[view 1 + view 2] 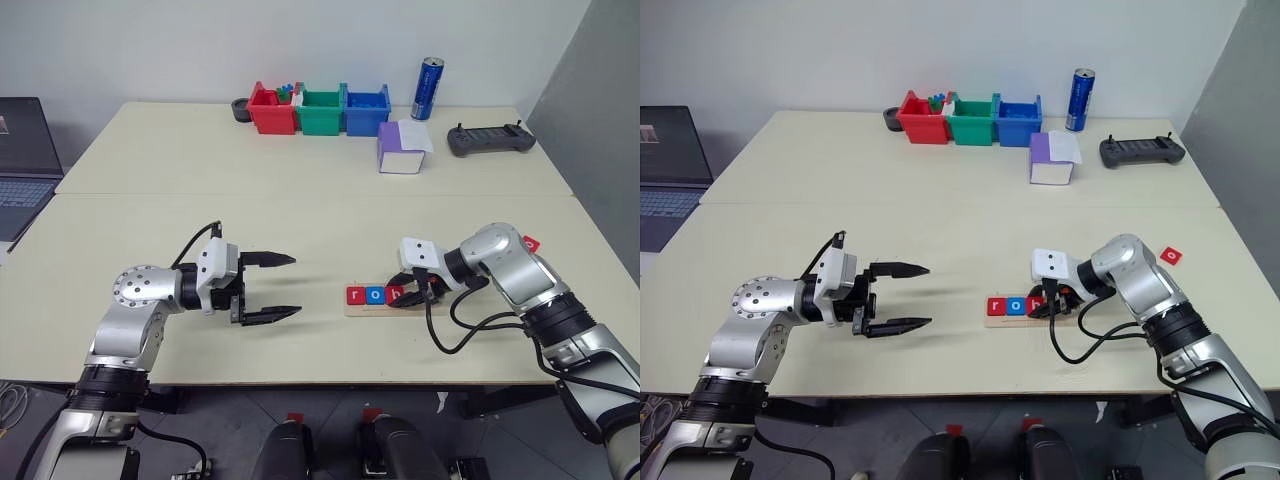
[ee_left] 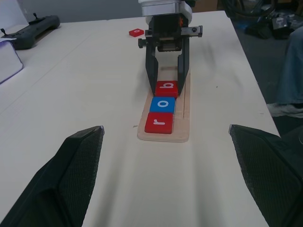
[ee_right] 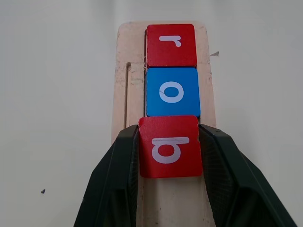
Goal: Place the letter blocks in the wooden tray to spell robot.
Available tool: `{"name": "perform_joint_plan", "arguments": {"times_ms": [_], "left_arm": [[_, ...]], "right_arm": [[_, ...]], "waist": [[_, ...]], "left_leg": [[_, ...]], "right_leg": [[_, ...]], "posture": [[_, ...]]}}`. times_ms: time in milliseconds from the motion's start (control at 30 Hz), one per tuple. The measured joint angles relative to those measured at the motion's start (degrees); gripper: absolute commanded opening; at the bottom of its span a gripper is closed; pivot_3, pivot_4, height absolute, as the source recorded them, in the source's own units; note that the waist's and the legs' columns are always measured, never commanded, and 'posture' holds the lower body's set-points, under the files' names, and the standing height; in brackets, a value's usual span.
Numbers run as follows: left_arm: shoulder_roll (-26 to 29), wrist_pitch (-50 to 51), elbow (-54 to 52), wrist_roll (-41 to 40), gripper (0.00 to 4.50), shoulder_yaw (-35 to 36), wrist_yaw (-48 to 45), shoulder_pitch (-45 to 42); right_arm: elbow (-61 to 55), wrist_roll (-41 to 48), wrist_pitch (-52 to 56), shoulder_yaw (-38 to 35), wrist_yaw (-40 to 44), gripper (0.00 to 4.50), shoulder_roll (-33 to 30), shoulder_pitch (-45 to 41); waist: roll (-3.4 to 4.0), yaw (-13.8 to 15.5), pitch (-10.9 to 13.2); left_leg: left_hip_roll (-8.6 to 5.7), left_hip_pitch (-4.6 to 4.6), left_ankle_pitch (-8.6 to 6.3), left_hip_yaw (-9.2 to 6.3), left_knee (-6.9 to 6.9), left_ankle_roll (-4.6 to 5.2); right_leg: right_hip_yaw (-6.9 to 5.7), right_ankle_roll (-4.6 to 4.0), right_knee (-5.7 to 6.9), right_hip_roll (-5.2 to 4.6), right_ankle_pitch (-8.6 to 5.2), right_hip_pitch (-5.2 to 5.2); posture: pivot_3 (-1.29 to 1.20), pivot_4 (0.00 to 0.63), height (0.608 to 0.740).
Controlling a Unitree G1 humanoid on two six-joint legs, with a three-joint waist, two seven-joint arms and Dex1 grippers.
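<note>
My right gripper has the red "b" block (image 3: 170,147) over the tray groove (image 3: 173,198), against the blue "o" block, so it needs to let go of the red block.
The wooden tray (image 1: 352,308) lies near the table's front edge, right of centre. In its groove sit a red "r" block (image 3: 171,45) at the left end and a blue "o" block (image 3: 172,91) beside it. A red "b" block (image 3: 170,147) comes third in line, against the "o". My right gripper (image 3: 169,131) is shut on the "b" block, one finger on each side, and is angled down from the right. A loose red block (image 1: 1173,256) lies on the table further right. My left gripper (image 1: 295,285) hovers open and empty, left of the tray and pointing toward it.
Red (image 1: 270,112), green (image 1: 320,112) and blue (image 1: 366,112) bins stand in a row at the table's far edge. A blue can (image 1: 429,88), a purple-and-white box (image 1: 403,148) and a black controller (image 1: 490,140) are to their right. A laptop (image 1: 20,160) sits far left.
</note>
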Motion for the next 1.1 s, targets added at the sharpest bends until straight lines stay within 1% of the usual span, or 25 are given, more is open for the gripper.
{"name": "perform_joint_plan", "arguments": {"times_ms": [333,400,467,500,633,733,967,1033,1100], "left_arm": [[0.01,-0.07,0.0,0.03,4.5,0.0,0.02,0.12],[0.01,-0.08,0.0,0.04,4.5,0.0,0.02,0.12],[0.02,-0.11,0.0,0.04,4.5,0.0,0.01,0.12],[0.02,-0.17,0.0,0.04,4.5,0.01,0.0,0.12],[0.04,-1.25,0.45,0.04,4.5,0.08,-0.11,0.28],[0.04,-2.05,1.48,0.07,4.5,0.07,-0.19,0.28],[0.05,-2.77,2.6,0.12,4.5,0.08,-0.6,0.29],[0.05,-2.99,2.58,0.12,4.5,0.08,-0.77,0.33],[0.1,-3.25,2.52,0.12,4.5,0.15,-0.79,0.48]], "right_arm": [[0.68,-0.02,-0.35,0.0,0.21,1.47,0.06,-0.07],[0.7,-0.02,-0.17,0.0,0.17,2.19,0.12,-0.11],[0.74,0.01,0.25,0.0,0.13,2.78,0.26,-0.26],[0.77,0.01,0.44,0.0,0.07,3.19,0.3,-0.36],[0.78,0.03,0.85,-0.01,-0.01,4.49,0.3,-0.46],[0.74,0.19,0.97,-0.28,0.16,4.49,0.16,-0.53],[-4.03,2.52,3.69,-3.32,2.22,4.49,-3.06,-0.95],[-5.64,3.18,4.73,-4.1,2.76,4.49,-5.06,-0.72],[-6.07,4.58,5.73,-6.52,3.08,4.49,-8.84,0.43]], "waist": [[0.0,0.0,0.0],[0.0,0.0,0.0],[0.0,0.0,0.0],[0.0,0.0,0.0],[0.0,0.0,0.0],[0.0,0.0,0.0],[0.0,0.05,0.0],[0.0,0.08,0.0],[0.0,0.13,0.0]], "left_leg": [[0.0,0.0,0.0,0.0,0.0,0.0],[0.0,0.0,0.0,0.0,0.0,0.0],[0.0,0.0,0.0,0.0,0.0,0.0],[0.0,0.0,0.0,0.0,0.0,0.0],[0.0,0.0,0.0,0.0,0.0,0.0],[0.0,0.0,0.0,0.0,0.0,0.0],[0.0,0.0,0.0,-0.01,-0.01,0.0],[0.0,-0.01,0.0,0.0,0.0,0.0],[-0.03,-0.02,0.0,0.0,0.0,0.0]], "right_leg": [[0.0,0.0,0.0,0.0,0.0,0.0],[0.0,0.0,0.0,0.0,0.0,0.0],[0.0,0.0,0.0,0.0,0.0,0.0],[0.0,0.0,0.0,0.0,0.0,0.0],[0.0,0.0,0.0,0.0,0.0,0.0],[0.0,0.0,0.0,0.0,0.0,0.0],[-0.01,0.0,-0.01,0.0,0.0,0.0],[-0.01,0.0,-0.01,0.0,0.0,0.0],[-0.01,0.0,-0.04,-0.02,0.0,0.0]], "posture": [[0.0,0.15,0.74],[0.0,0.15,0.74],[0.0,0.15,0.74],[0.0,0.15,0.74],[0.0,0.15,0.74],[0.0,0.15,0.74],[0.0,0.15,0.74],[0.0,0.15,0.74],[0.0,0.15,0.74]]}}
